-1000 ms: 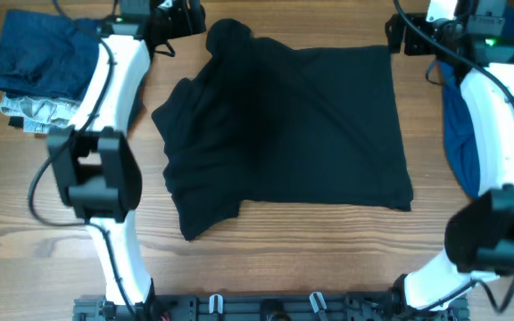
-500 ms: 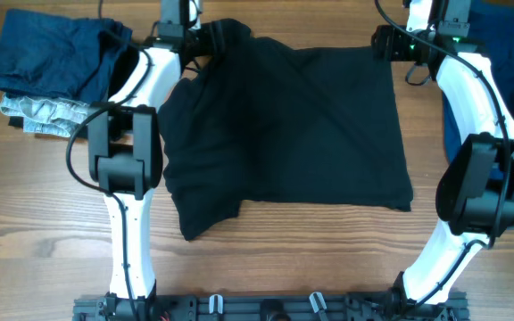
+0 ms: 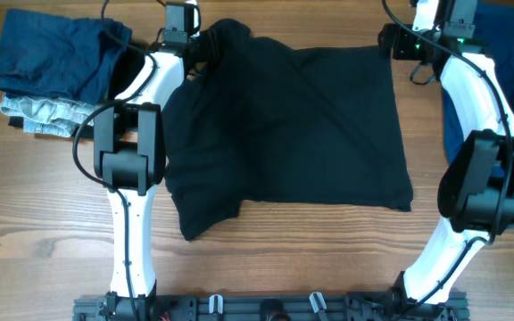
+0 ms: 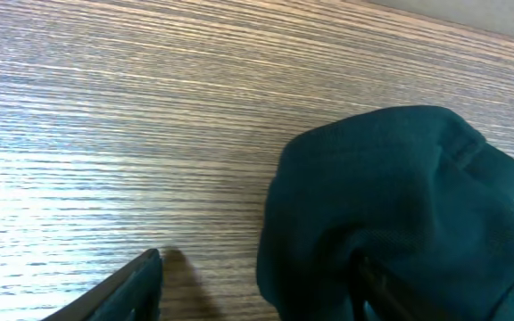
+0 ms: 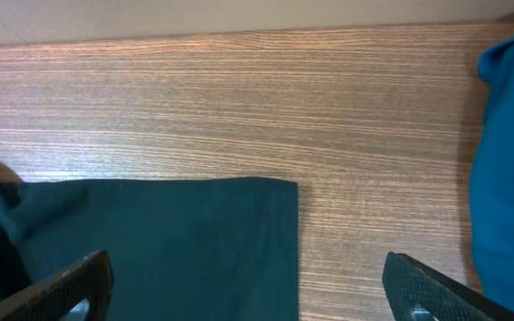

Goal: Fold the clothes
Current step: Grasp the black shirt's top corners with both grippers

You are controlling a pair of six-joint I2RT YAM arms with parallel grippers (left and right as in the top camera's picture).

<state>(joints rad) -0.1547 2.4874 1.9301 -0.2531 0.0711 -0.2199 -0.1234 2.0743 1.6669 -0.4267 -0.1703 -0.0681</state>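
I need to grab the garment's flat far corner with my right gripper next, opposite my left gripper's bunched corner, to fold the far edge of the black garment [image 3: 284,129] over.
A black garment [image 3: 284,129] lies spread on the wooden table, flat on its right half and bunched on its left. My left gripper [image 3: 205,46] is closing at its far left corner; in the left wrist view [image 4: 257,290] the bunched dark cloth [image 4: 391,205] lies between the fingertips, over the right one. My right gripper [image 3: 391,43] is open over the far right corner; in the right wrist view [image 5: 248,285] the flat corner of the cloth [image 5: 168,241] lies between the spread fingers.
A pile of folded blue and patterned clothes [image 3: 47,67] sits at the far left. A blue garment [image 3: 507,98] lies at the right edge, also in the right wrist view [image 5: 511,169]. A rail [image 3: 266,308] runs along the near edge.
Both arms have come down towards the far edge of the black garment. In the last half second they moved only slightly. The garment has not moved.
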